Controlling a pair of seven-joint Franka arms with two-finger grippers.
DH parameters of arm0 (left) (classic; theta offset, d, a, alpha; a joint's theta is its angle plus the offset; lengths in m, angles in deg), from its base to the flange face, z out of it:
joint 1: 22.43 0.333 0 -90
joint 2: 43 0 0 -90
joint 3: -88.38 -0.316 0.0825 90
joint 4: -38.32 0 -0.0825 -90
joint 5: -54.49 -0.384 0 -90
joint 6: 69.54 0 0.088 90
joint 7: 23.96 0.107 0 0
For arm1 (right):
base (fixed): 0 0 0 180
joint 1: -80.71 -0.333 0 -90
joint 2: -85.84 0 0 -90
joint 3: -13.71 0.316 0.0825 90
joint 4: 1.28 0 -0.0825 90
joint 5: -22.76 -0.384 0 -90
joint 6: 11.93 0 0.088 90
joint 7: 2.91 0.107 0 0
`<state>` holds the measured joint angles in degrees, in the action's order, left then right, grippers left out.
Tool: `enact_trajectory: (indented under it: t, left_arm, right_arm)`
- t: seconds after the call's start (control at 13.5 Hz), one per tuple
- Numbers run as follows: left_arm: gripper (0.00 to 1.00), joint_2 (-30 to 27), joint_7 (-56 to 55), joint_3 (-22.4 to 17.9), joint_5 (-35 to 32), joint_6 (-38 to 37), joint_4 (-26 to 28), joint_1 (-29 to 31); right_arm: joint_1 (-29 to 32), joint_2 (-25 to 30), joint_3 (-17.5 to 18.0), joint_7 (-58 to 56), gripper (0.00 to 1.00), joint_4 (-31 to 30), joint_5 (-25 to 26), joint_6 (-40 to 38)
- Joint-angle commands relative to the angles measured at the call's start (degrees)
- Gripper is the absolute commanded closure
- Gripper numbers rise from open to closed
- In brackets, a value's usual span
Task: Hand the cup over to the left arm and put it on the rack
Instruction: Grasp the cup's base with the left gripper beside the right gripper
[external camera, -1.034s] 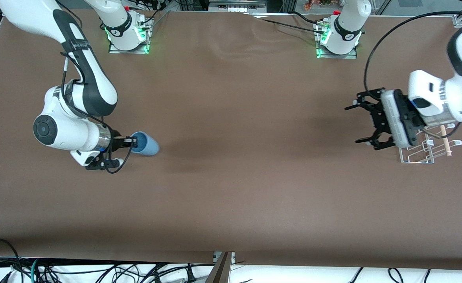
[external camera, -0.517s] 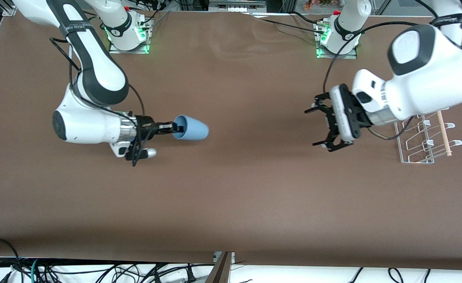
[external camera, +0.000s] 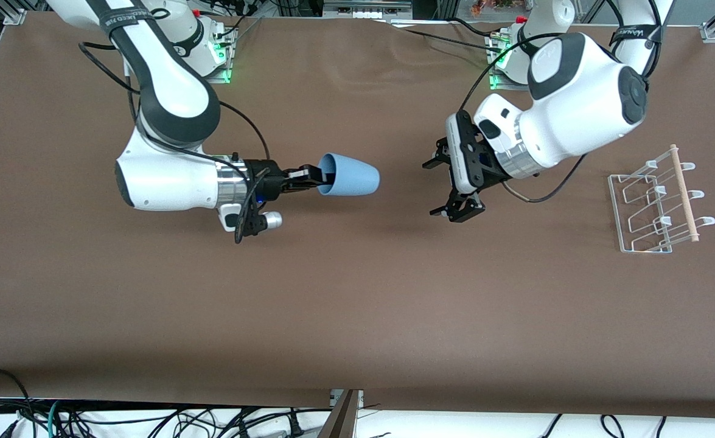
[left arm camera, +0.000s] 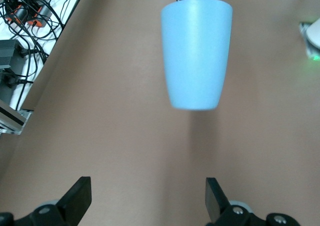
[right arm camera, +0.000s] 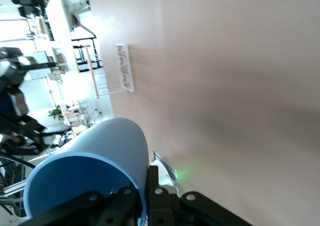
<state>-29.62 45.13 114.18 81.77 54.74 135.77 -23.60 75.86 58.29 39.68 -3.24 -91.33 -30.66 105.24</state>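
The light-blue cup's rim should stay free for the rack [external camera: 614, 207], so my left gripper will grab the cup by its body near the cup's base next.
The light-blue cup [external camera: 351, 175] hangs on its side above the middle of the table, its base pointing at my left gripper. My right gripper [external camera: 322, 176] is shut on the cup's rim, one finger inside and one outside, as the right wrist view [right arm camera: 147, 186] shows on the cup [right arm camera: 95, 156]. My left gripper [external camera: 433, 188] is open and empty, facing the cup's base with a gap between them. In the left wrist view the cup [left arm camera: 196, 50] lies ahead of the open left gripper [left arm camera: 147, 198]. The white wire rack [external camera: 614, 207] stands at the left arm's end of the table.
The rack's pale wooden rod [external camera: 681, 191] runs along its side toward the table's end. The rack also shows in the right wrist view [right arm camera: 125, 75]. Brown table [external camera: 357, 304] lies bare around both grippers. Cables hang past the table's near edge.
My right gripper has carried the cup up and toward the table's middle. My left gripper has swung away from over the rack toward the cup, staying open.
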Motion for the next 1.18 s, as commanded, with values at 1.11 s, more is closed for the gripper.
enact_trajectory:
  t: [1.11]
  left_arm:
    - [0.00,-0.6,-18.0,6.6,-13.5,9.6,2.7,-2.3]
  right_arm:
    - [-7.2,-1.7,0.0,-0.9,1.00,4.3,-4.7,8.4]
